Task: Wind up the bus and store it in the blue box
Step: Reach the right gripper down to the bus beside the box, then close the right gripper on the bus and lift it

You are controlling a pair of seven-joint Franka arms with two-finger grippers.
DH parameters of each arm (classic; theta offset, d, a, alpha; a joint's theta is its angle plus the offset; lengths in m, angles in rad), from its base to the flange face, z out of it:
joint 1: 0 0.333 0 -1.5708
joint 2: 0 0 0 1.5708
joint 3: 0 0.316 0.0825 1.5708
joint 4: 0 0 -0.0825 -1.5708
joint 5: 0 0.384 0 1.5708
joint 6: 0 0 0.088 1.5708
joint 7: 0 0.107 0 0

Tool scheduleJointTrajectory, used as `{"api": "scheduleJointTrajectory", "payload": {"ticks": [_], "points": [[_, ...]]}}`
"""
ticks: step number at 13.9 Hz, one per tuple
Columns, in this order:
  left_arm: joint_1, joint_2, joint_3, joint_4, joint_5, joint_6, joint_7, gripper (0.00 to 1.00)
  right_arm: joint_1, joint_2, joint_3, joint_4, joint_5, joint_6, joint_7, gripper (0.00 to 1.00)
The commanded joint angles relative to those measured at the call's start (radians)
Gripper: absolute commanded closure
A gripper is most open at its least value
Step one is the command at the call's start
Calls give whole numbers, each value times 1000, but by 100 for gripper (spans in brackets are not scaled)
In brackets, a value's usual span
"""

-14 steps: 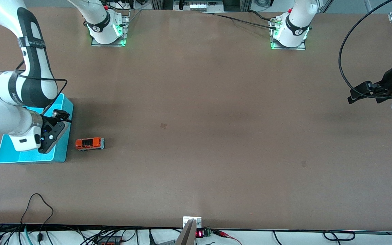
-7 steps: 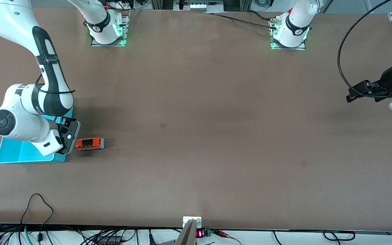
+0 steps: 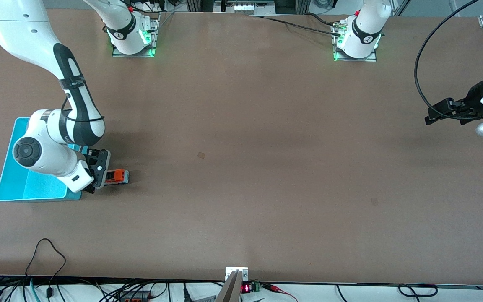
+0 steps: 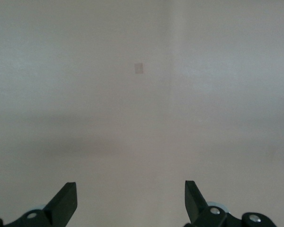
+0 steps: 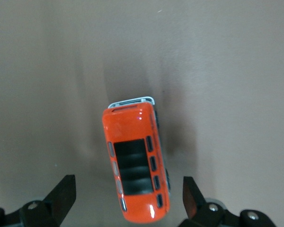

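Note:
My right gripper grabs the bus by its long sides around the middle next, to store the bus in the blue box [image 3: 36, 185].
The small orange-red bus [image 3: 119, 176] stands on the brown table beside the light-blue box [image 3: 36, 191], at the right arm's end of the table. My right gripper [image 3: 101, 178] hangs open over the bus's end next to the box. In the right wrist view the bus [image 5: 135, 165], with its dark roof panel, lies between the two fingertips [image 5: 62, 195], with a gap on each side. My left gripper [image 3: 431, 118] waits open above bare table at the left arm's end. In the left wrist view that gripper [image 4: 130, 198] holds nothing.
The right arm's elbow and forearm hang over part of the blue box. A small dark mark [image 3: 201, 154] sits mid-table. A white block [image 3: 236, 272] and loose cables [image 3: 44, 256] lie along the table's edge nearest the front camera. A black cable [image 3: 419, 71] loops by the left arm.
The right arm has swung from above the blue box toward the bus, and its gripper now covers the bus's box-side end. The bus has not moved. The left arm has barely shifted.

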Motion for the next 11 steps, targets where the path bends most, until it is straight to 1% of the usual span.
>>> {"api": "scheduleJointTrajectory", "payload": {"ticks": [1,6,7,8,9,10,11], "points": [[-1,-15,-1,-3,21,-7,-4,0,-9,12,10,-16,1,24,-25,0],[-1,-15,-1,-6,21,-8,-4,0,-8,38,11,-18,1,62,-27,0],[-1,-13,1,-6,21,-8,-4,0,-6,41,11,-16,3,74,-24,25],[-1,-13,1,-6,21,-10,-4,0,-8,46,11,-15,3,75,-19,59],[-1,-13,1,-6,21,-10,-4,0,-8,46,10,-15,4,73,-7,82],[-1,-13,1,-6,21,-10,-4,0,-8,46,10,-15,6,73,-4,100],[-1,-13,1,-6,21,-10,-4,0,-9,46,10,-15,7,73,-2,100]]}}
